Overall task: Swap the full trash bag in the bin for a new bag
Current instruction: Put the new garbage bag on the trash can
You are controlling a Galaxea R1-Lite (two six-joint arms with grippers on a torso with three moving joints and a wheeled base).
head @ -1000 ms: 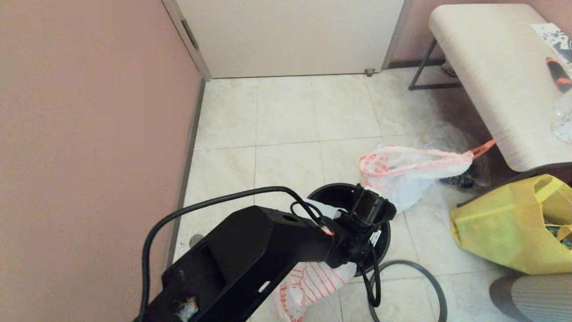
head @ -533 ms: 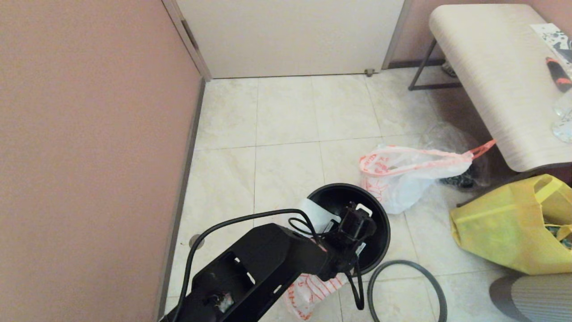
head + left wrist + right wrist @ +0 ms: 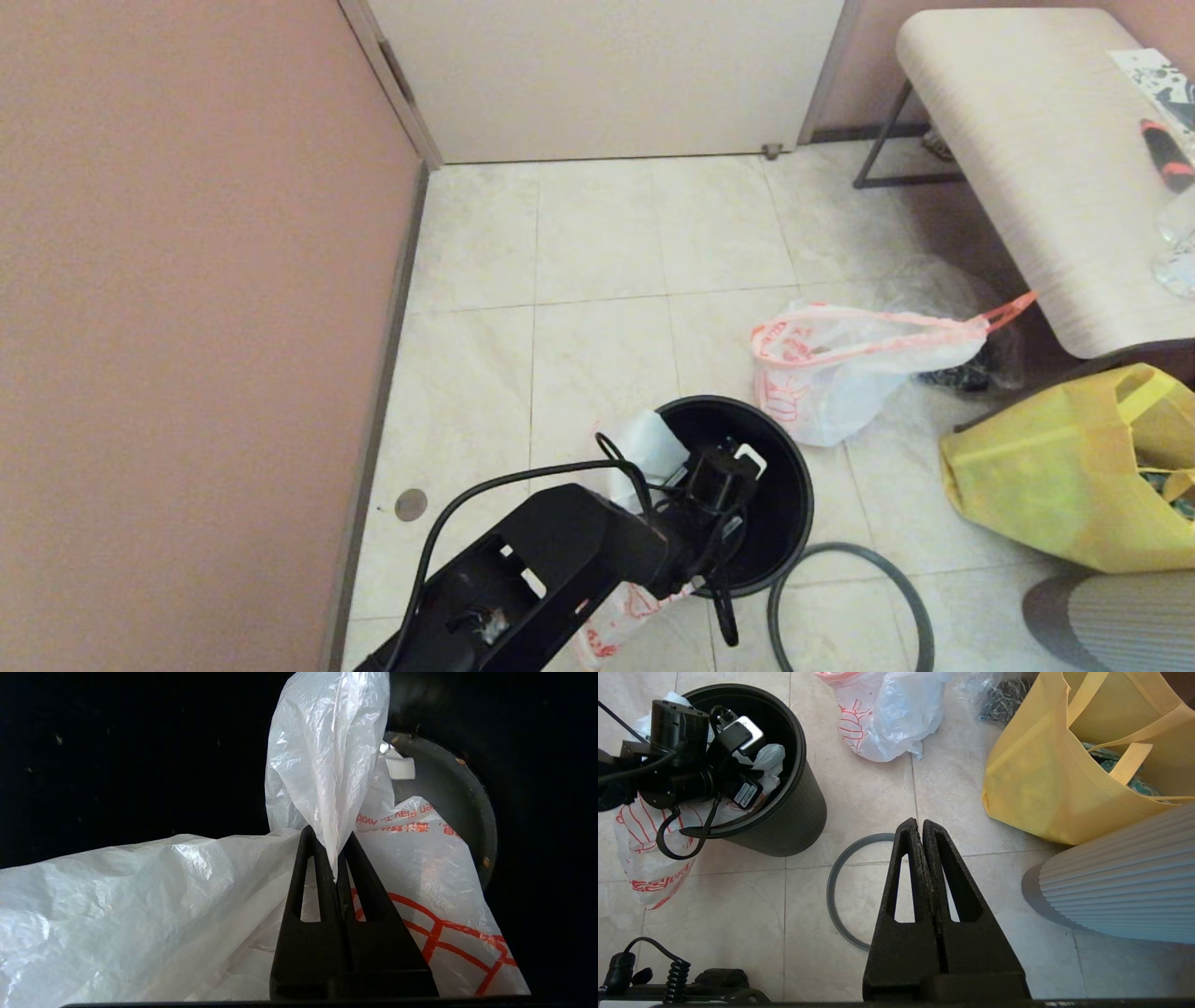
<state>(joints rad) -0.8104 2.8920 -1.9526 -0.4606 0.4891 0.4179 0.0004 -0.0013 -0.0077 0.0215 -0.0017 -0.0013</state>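
Observation:
The new bag's fold (image 3: 331,756) hangs deep over the bin's bottom and would settle inside, so my left gripper releases the new bag next.
The black bin (image 3: 789,504) stands on the tiles, and my left arm (image 3: 579,560) reaches down into it. Inside, my left gripper (image 3: 331,837) is shut on a gathered fold of the new bag (image 3: 140,896), thin white plastic with orange print. The rest of that bag hangs over the bin's near-left rim (image 3: 644,443) and down its outside (image 3: 640,877). The full trash bag (image 3: 840,373) lies on the floor just beyond the bin. The bin's grey rim ring (image 3: 840,548) lies flat on the tiles beside it. Above that ring (image 3: 830,891) my right gripper (image 3: 920,823) hangs shut and empty.
A yellow cloth bag (image 3: 1055,476) sits right of the bin, beside a grey ribbed object (image 3: 1120,616). A pale bench (image 3: 1027,168) stands at the back right. A wall (image 3: 187,327) runs along the left, with a door (image 3: 607,75) at the back.
My left arm has drawn back and down. Its gripper went from over the bin's far rim to inside the bin, taking the new bag with it.

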